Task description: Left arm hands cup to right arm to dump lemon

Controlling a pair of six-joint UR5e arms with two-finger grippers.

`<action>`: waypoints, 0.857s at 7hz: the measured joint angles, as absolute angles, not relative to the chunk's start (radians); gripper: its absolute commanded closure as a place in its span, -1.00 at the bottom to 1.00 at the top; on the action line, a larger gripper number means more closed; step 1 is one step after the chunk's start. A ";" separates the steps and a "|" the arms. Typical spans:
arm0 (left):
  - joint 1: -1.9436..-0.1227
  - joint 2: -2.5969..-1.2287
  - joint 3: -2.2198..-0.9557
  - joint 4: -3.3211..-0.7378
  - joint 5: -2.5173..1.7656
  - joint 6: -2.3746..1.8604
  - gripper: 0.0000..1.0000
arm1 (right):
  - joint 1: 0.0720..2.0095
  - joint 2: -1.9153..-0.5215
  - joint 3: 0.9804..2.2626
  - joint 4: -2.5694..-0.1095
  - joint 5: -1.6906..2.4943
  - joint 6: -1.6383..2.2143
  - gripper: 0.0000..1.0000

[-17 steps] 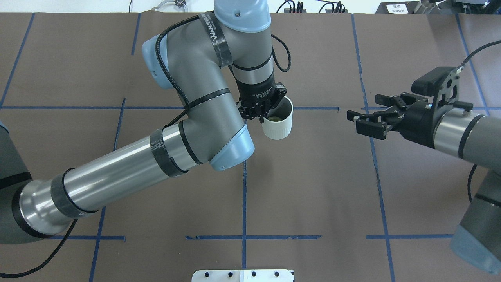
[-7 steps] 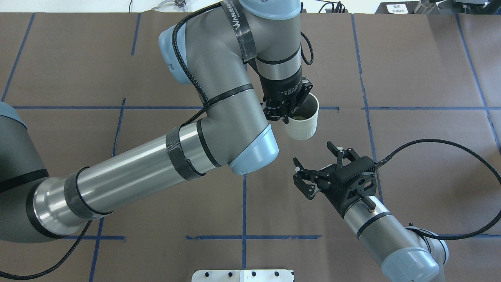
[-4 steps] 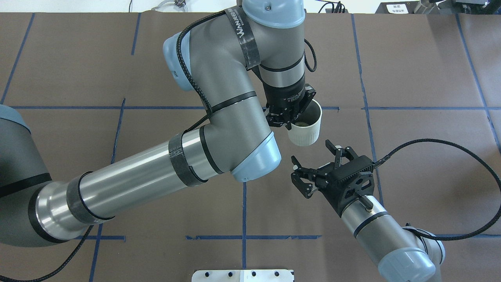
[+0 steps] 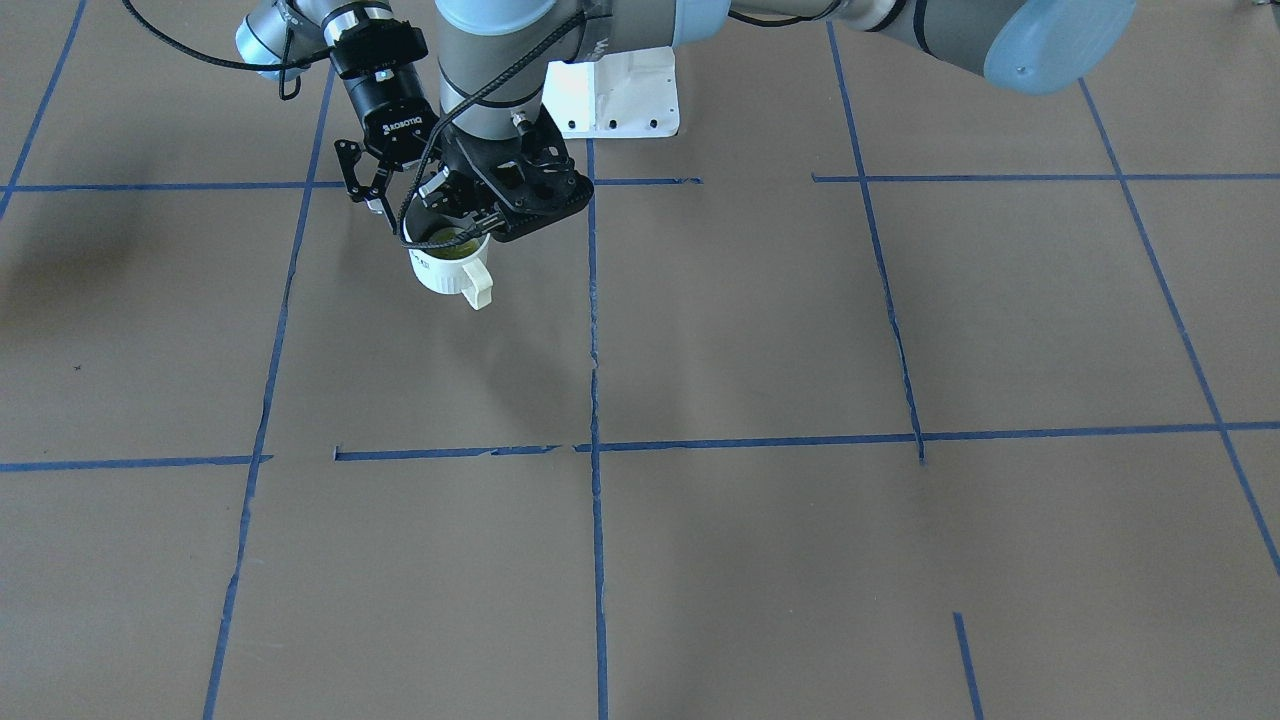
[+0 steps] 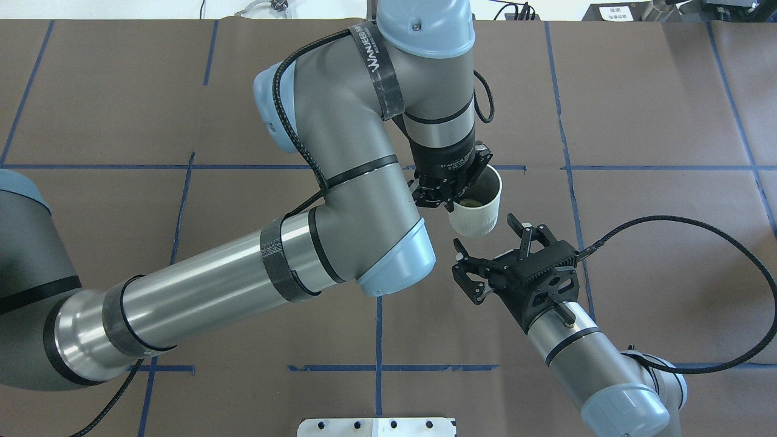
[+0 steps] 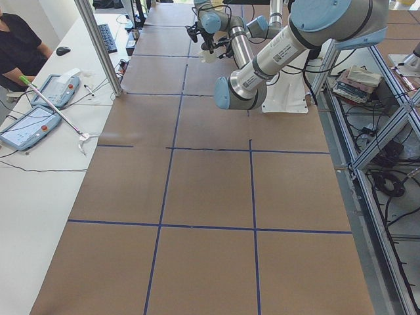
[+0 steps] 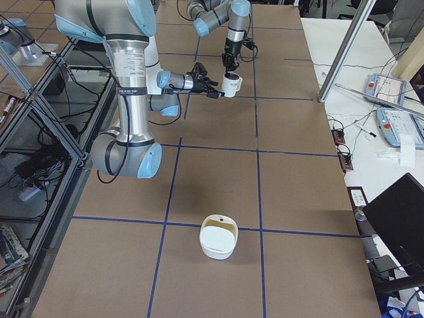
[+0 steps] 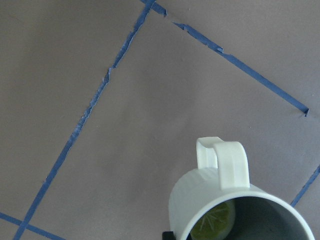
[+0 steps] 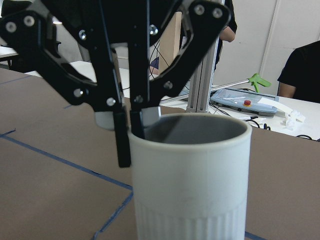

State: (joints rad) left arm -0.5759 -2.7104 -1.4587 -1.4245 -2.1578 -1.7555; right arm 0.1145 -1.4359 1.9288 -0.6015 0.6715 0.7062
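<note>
My left gripper's fingers already take up the cup's rim, so my right gripper needs to grab the cup around its side [image 4: 437,274] [image 9: 191,190] below those fingers next.
The white ribbed cup [image 5: 476,213] hangs above the table, upright, with the lemon [image 5: 471,199] inside. My left gripper [image 5: 450,203] is shut on the cup's rim from above. In the front-facing view the cup [image 4: 442,268] shows its handle toward the camera and the lemon [image 4: 450,244] shows in it. My right gripper [image 5: 485,240] is open and level with the cup's wall, a little apart on the robot's side, its jaws spread to either side of the cup. The right wrist view shows the cup [image 9: 190,175] close ahead. The left wrist view shows cup [image 8: 235,212] and lemon [image 8: 216,223].
A white bowl [image 7: 218,236] stands on the table toward its right end. The white robot base plate [image 5: 376,426] lies at the near edge. Operators and tablets [image 6: 29,125] are at a side bench. Blue tape lines [image 5: 378,340] cross the brown table cover.
My left arm carried the cup to the right. My right gripper swung in from the far right and has closed up on the cup, staying open.
</note>
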 measured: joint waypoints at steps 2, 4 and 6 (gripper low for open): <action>-0.563 -2.710 -1.463 -1.421 -2.157 -1.755 1.00 | 0.116 -1.435 1.927 -0.603 0.666 0.703 -0.98; -0.553 -2.710 -1.480 -1.420 -2.157 -1.756 0.99 | 0.116 -1.434 1.914 -0.603 0.659 0.702 -0.99; -0.540 -2.707 -1.496 -1.412 -2.157 -1.756 0.98 | 0.116 -1.434 1.906 -0.601 0.655 0.702 -0.99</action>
